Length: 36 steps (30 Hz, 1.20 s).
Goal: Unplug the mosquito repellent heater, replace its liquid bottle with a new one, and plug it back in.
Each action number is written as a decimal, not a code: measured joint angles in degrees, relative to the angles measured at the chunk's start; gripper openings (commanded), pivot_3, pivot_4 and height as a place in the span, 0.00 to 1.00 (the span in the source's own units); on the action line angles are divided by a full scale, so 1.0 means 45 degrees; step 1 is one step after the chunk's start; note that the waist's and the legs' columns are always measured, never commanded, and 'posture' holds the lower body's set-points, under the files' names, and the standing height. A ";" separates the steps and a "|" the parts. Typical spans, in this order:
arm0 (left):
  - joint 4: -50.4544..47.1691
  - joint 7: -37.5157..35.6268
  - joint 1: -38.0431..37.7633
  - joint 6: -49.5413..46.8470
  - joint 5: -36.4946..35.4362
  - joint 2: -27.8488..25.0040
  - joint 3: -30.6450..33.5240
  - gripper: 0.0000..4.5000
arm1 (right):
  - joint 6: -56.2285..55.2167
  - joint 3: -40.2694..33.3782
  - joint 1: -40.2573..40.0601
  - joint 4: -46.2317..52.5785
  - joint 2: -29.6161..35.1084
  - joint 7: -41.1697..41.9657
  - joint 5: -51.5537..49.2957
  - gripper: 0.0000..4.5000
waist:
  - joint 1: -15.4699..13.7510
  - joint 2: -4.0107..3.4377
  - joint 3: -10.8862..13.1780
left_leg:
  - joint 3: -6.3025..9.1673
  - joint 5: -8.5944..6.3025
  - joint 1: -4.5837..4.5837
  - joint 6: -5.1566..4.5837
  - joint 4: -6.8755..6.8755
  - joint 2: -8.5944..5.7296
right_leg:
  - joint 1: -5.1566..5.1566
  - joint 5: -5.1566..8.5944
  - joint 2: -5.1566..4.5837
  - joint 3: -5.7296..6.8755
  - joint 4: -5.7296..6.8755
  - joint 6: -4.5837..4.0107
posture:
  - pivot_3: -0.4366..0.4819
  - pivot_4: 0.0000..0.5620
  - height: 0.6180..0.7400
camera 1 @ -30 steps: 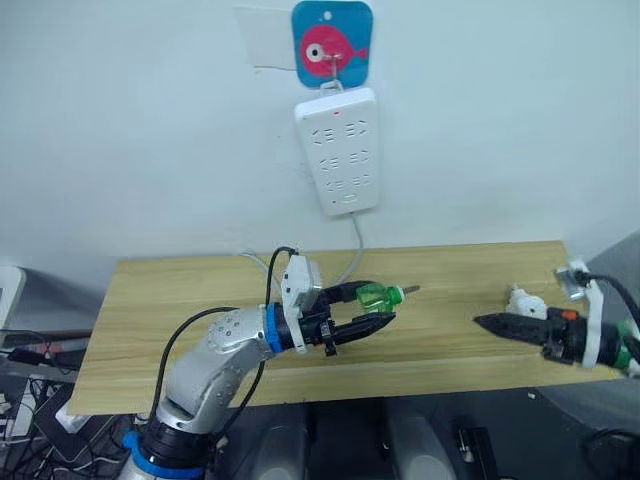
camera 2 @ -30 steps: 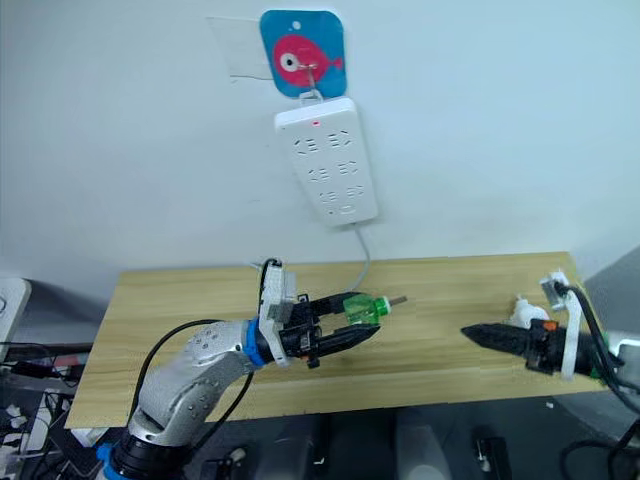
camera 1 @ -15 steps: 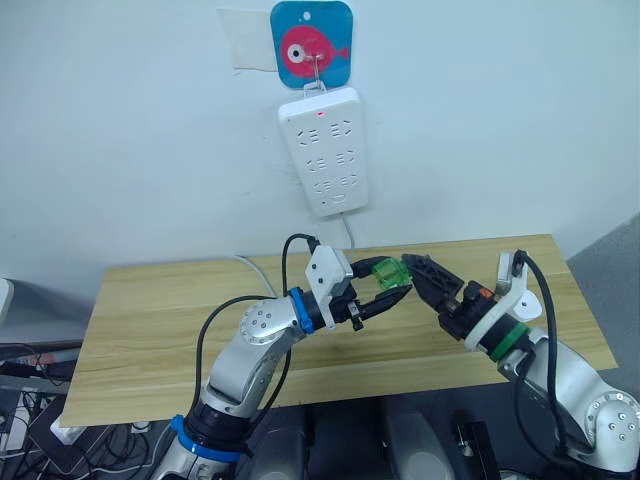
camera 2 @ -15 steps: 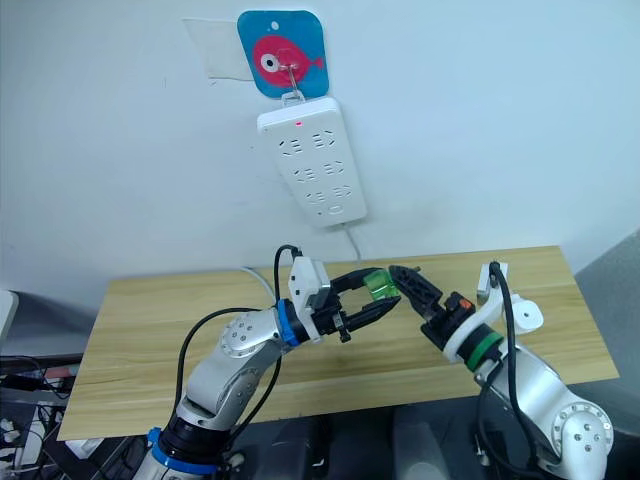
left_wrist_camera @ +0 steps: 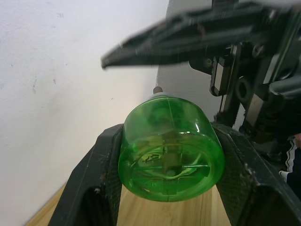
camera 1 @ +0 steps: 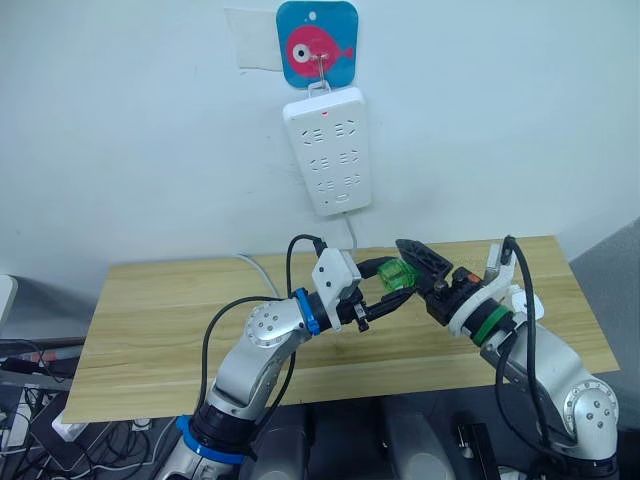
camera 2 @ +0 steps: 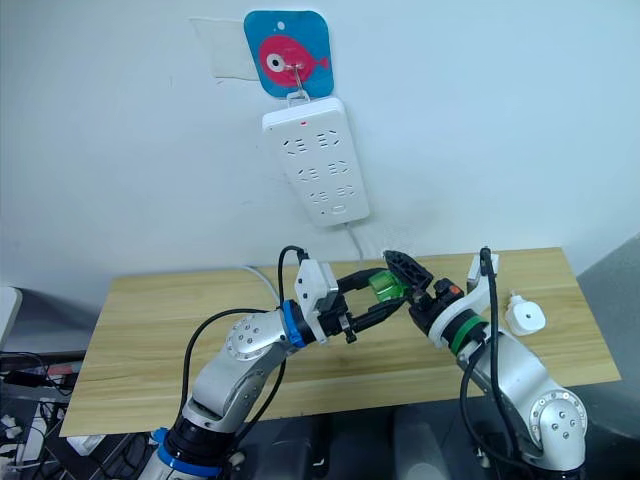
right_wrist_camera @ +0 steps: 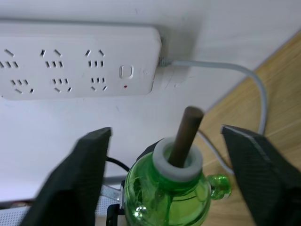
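The green bottle [right_wrist_camera: 164, 202] needs to go from my left gripper to my right gripper next, so my right gripper should grab it by its white neck [right_wrist_camera: 178, 164].
A green liquid bottle [camera 1: 397, 273] is held above the table, lying on its side, with my left gripper [camera 1: 392, 282] shut on its body. Its round base [left_wrist_camera: 169, 160] faces the left wrist camera between the two fingers. My right gripper [camera 1: 413, 276] is open. Its fingers [right_wrist_camera: 80, 174] stand wide on either side of the bottle's white neck and brown wick [right_wrist_camera: 186, 134] without touching them. The mosquito repellent heater [camera 2: 524, 318], small and white, lies on the table's right end behind my right arm.
A white power strip [camera 1: 328, 150] hangs on the wall from a blue fish hook [camera 1: 316, 44], its cable dropping onto the wooden table [camera 1: 170, 310]. All its sockets look free.
My right gripper has come in from the table's right end, opened, and now straddles the bottle's neck. The left gripper has moved the bottle slightly to the right. The heater stays on the table.
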<state>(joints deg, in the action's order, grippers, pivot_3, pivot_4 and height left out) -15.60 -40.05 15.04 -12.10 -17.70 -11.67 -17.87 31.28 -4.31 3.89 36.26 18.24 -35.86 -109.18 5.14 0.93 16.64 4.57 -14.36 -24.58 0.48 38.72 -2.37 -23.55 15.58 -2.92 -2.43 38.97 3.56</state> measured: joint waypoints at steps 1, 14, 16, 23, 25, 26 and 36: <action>0.0000 0.0008 -0.0001 -0.0001 0.0000 0.0007 0.0000 0.50 | -0.0063 0.0002 -0.0007 0.0000 0.0033 0.0000 0.0000 0.54 | 0.0001 0.0000 0.0000 | 0.0001 0.0000 0.0000 0.0000 -0.0001 0.0001 | 0.0000 0.0000 0.0000 0.0000 0.0000 0.0000 | 0.30 0.52 1.00; -0.0001 0.0046 -0.0079 -0.0054 -0.0010 0.0032 -0.0024 0.50 | -0.0502 0.0309 -0.0069 0.0019 0.0746 0.0238 -0.0264 0.19 | 0.0000 0.0002 0.0001 | 0.0001 0.0000 0.0000 -0.0001 -0.0001 0.0002 | 0.0000 0.0000 -0.0001 -0.0002 -0.0002 0.0000 | 0.30 0.53 1.00; -0.0001 0.0057 -0.0075 -0.0120 -0.0035 0.0033 -0.0021 0.66 | -0.0591 0.0363 -0.0074 0.0019 0.0758 0.0238 -0.0263 0.19 | 0.0000 0.0002 0.0001 | 0.0000 0.0000 0.0000 -0.0001 -0.0001 0.0002 | 0.0000 0.0000 -0.0001 -0.0003 -0.0002 0.0000 | 0.30 0.53 1.00; -0.0203 -0.0245 -0.0141 -0.0874 -0.0091 -0.0622 0.0028 1.00 | -0.0595 0.0295 -0.0245 -0.0058 0.1322 0.0693 -0.0169 0.19 | -0.0003 0.0001 0.0001 | 0.0002 0.0000 0.0000 -0.0001 -0.0003 0.0003 | 0.0001 0.0001 -0.0001 0.0000 -0.0004 -0.0001 | 0.31 0.52 1.00; -0.0438 -0.0432 -0.0183 -0.1199 -0.0204 -0.1079 0.0146 1.00 | -0.0552 0.0142 -0.0258 -0.0258 0.1650 0.0956 0.0246 0.19 | -0.0005 0.0001 0.0001 | 0.0002 0.0000 0.0000 -0.0001 -0.0003 0.0003 | 0.0000 0.0001 0.0000 0.0001 -0.0003 -0.0001 | 0.31 0.52 1.00; -0.0517 -0.0452 -0.0180 -0.1357 -0.0310 -0.1254 0.0275 1.00 | -0.0496 0.0087 -0.0250 -0.0369 0.1772 0.1069 0.0476 0.19 | -0.0007 0.0001 0.0001 | 0.0002 0.0000 0.0000 0.0000 -0.0003 0.0003 | 0.0000 0.0001 -0.0001 0.0000 -0.0003 -0.0001 | 0.31 0.52 1.00; -0.1678 -0.1560 0.0299 -0.4066 -0.2014 -0.2861 0.0921 1.00 | -0.0257 0.1347 -0.0061 -0.1613 0.4525 0.4561 1.0326 0.19 | -0.0045 -0.0001 0.0004 | 0.0003 0.0000 0.0001 0.0001 -0.0007 0.0007 | -0.0007 0.0004 0.0060 0.0003 -0.0007 0.0003 | 0.34 0.53 1.00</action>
<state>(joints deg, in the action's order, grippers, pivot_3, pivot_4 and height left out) -23.15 -47.07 16.38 -30.40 -26.76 -24.55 -13.72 30.12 1.75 3.62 29.01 38.60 -15.33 -62.71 4.94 0.93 16.66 4.59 -14.36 -24.58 0.49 38.69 -2.34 -23.58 15.60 -2.65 -2.42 38.94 3.57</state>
